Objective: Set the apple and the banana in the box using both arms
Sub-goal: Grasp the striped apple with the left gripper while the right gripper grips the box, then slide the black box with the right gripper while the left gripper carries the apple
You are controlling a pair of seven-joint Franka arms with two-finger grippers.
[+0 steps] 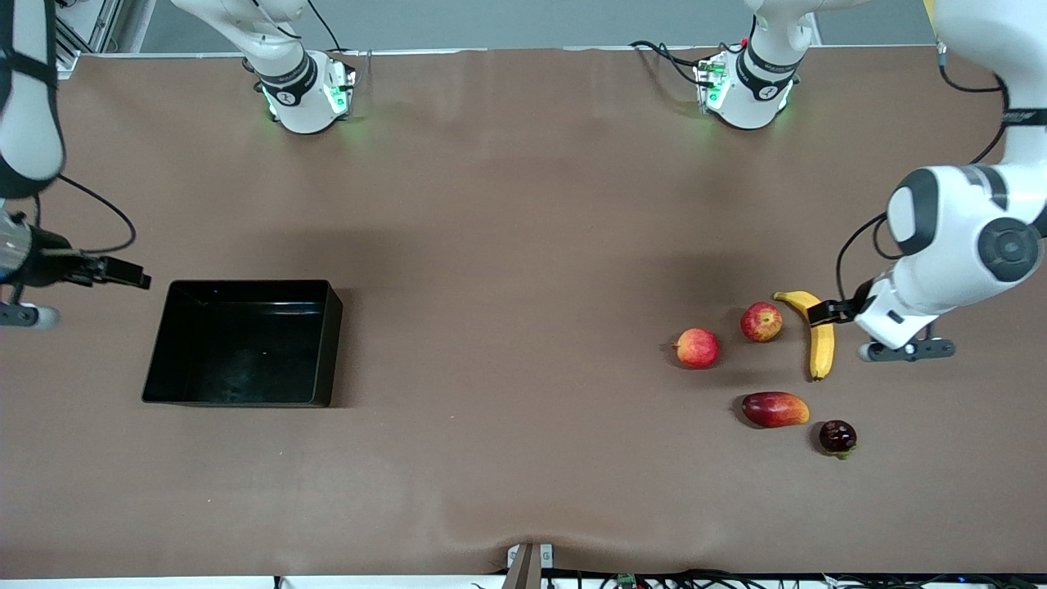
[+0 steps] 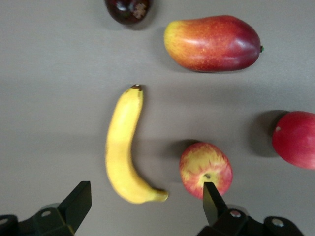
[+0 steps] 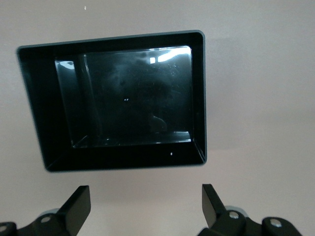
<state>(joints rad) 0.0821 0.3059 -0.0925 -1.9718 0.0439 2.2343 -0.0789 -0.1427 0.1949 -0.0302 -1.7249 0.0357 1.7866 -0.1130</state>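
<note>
My left gripper will grab the apple (image 1: 761, 321) by its round sides next. The apple will then go into the black box (image 1: 245, 283).
The yellow banana (image 1: 820, 339) (image 2: 123, 147) lies near the left arm's end of the table. The streaked red apple (image 1: 761, 321) (image 2: 205, 169) sits beside its curved end. My left gripper (image 1: 824, 313) (image 2: 146, 189) hangs open over that end of the banana, holding nothing; in the left wrist view one fingertip (image 2: 210, 192) overlaps the apple. The black box (image 1: 245, 283) (image 3: 204, 98) stands empty toward the right arm's end. My right gripper (image 1: 123, 274) (image 3: 146, 189) is open and empty, just outside the box's end wall.
A smooth pinkish-red round fruit (image 1: 697, 348) (image 2: 295, 140) sits beside the apple. Nearer the front camera than the banana lie a red-orange mango (image 1: 775, 409) (image 2: 212, 43) and a dark round fruit (image 1: 838, 437) (image 2: 128, 10). Brown tabletop (image 1: 507, 327) stretches between box and fruits.
</note>
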